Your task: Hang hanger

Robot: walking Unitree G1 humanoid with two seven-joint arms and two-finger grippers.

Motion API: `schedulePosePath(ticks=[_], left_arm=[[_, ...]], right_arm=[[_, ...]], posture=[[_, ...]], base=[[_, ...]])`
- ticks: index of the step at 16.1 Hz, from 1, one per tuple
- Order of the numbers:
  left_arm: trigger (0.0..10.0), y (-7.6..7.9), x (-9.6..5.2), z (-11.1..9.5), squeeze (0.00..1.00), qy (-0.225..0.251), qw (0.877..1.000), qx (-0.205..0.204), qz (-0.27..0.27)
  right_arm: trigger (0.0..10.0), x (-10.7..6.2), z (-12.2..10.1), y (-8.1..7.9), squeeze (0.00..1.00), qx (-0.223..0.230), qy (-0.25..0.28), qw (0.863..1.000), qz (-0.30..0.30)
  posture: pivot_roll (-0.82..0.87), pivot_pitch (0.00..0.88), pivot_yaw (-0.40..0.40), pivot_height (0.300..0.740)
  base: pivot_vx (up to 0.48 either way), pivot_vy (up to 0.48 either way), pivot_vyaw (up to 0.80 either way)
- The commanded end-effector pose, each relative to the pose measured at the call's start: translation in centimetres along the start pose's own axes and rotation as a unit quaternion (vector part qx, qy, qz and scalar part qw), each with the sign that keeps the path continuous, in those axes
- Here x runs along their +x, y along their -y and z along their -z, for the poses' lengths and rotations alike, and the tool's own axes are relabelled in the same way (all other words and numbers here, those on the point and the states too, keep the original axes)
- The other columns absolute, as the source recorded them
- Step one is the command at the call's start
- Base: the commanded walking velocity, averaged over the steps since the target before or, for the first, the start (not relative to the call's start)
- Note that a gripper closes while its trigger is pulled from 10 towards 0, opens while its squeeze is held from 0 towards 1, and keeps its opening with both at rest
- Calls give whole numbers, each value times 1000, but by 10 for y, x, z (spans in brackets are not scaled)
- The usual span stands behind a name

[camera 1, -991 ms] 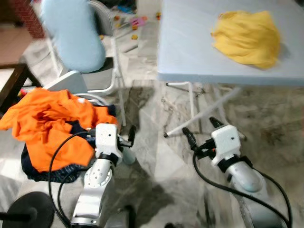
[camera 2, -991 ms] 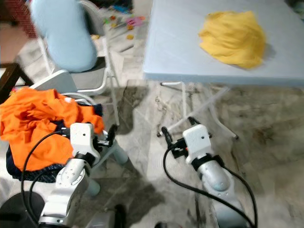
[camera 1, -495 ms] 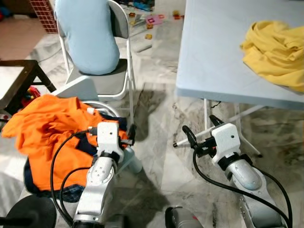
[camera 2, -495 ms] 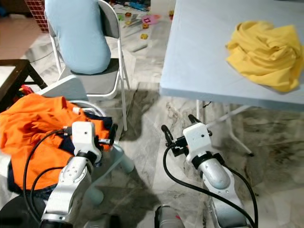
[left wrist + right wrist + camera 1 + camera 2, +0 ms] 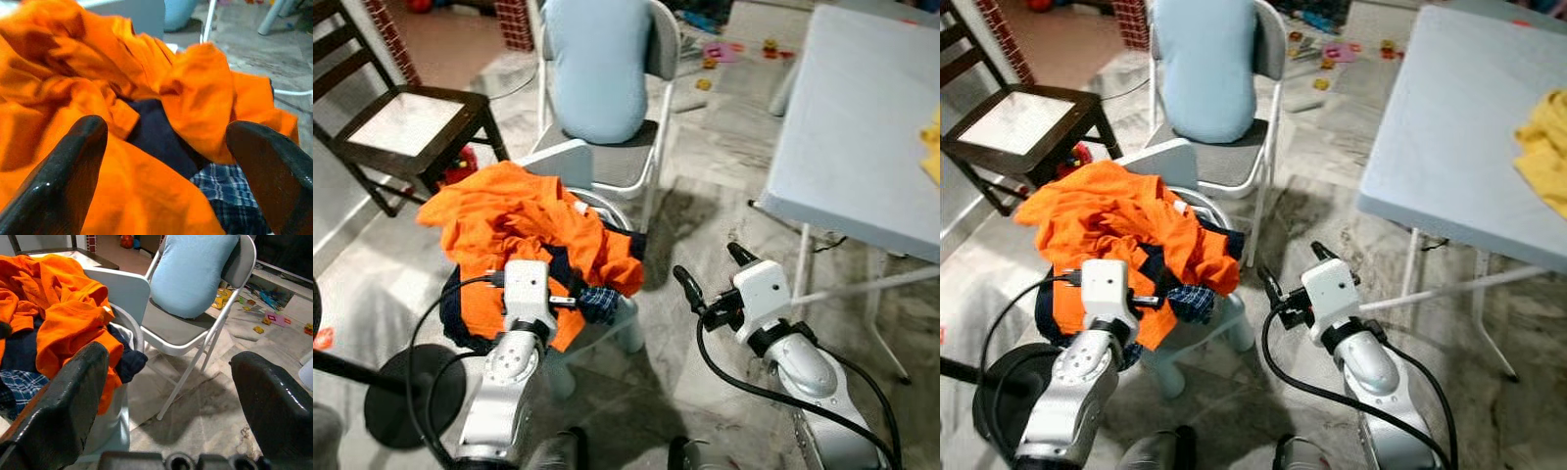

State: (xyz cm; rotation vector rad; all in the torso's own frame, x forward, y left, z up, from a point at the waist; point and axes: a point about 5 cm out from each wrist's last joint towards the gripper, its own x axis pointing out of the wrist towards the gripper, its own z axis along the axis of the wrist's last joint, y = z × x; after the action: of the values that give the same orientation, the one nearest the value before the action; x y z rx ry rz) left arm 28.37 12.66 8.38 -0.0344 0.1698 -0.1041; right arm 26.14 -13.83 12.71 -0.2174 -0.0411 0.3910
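I will next use my left gripper to pick up the orange garment by its raised fold [image 5: 600, 262] [image 5: 198, 100], which stands up while the rest lies slack.
A heap of orange clothing [image 5: 519, 215] with dark navy and blue plaid cloth [image 5: 597, 302] under it lies piled on a pale plastic chair [image 5: 607, 208] at my left front. My left gripper [image 5: 576, 297] hovers at the near side of that heap, open, and in the left wrist view its fingers [image 5: 73, 166] frame the orange folds with nothing between them. My right gripper [image 5: 710, 269] hangs open over the marble floor, to the right of the plastic chair. In the right wrist view it [image 5: 171, 377] faces the plastic chair and a folding chair.
A grey folding chair with a light blue cushion [image 5: 602, 59] stands behind the plastic chair, and a dark wooden chair [image 5: 406, 113] at the far left. A pale blue table [image 5: 862, 147] with yellow cloth [image 5: 1542, 147] is on the right. A black round stand base [image 5: 411, 392] sits near left.
The camera has swung left: table and yellow cloth slid right, and the wooden chair came into view. My left gripper now sits over the clothing heap. Both grippers stay open.
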Motion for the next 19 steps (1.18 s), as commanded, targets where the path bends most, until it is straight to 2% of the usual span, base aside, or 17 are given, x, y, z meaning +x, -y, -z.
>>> schedulePosePath(ticks=[1, 7, 9, 10, 11, 14, 16, 19], left_arm=[[10000, 0, 6, 0, 0, -9, 1000, -8, 8], [10000, 7, 36, -6, 0, -28, 998, -41, 26], [4588, 10, 44, -5, 0, -34, 998, -49, 30], [4588, 10, 46, -6, 0, -34, 998, -49, 29], [0, 7, 51, -8, 0, -24, 997, -60, 30], [0, 1, 61, -7, 0, -38, 996, -75, 15], [0, 0, 63, -6, 0, -39, 997, -59, 13], [0, 0, 64, 1, 0, -57, 996, -65, 9]], right_arm=[[10000, -2, 1, 3, 0, 2, -4, 1000, 5], [10000, -6, -2, 3, 0, -4, -1, 1000, 5], [10000, -8, -2, 6, 0, -10, -4, 1000, 8], [10000, -9, -2, 7, 0, -11, -5, 1000, 9], [10000, -11, -2, 10, 0, -14, -7, 1000, 14], [10000, -16, -3, 11, 0, -22, -11, 1000, 14], [10000, -16, -3, 11, 0, -23, -11, 1000, 14], [10000, -15, -3, 9, 0, -24, -12, 1000, 11]], posture=[[-70, 213, -15, 740], [-102, 215, -25, 740], [-118, 215, -26, 740], [-118, 215, -26, 740], [-145, 216, -29, 740], [-161, 216, -33, 740], [-163, 216, -33, 740], [-161, 219, -35, 740]], base=[[0, 0, 0], [0, 0, 0], [0, 0, 0], [0, 0, 0], [0, 0, 0], [0, 0, 0], [0, 0, 0], [0, 0, 0]])
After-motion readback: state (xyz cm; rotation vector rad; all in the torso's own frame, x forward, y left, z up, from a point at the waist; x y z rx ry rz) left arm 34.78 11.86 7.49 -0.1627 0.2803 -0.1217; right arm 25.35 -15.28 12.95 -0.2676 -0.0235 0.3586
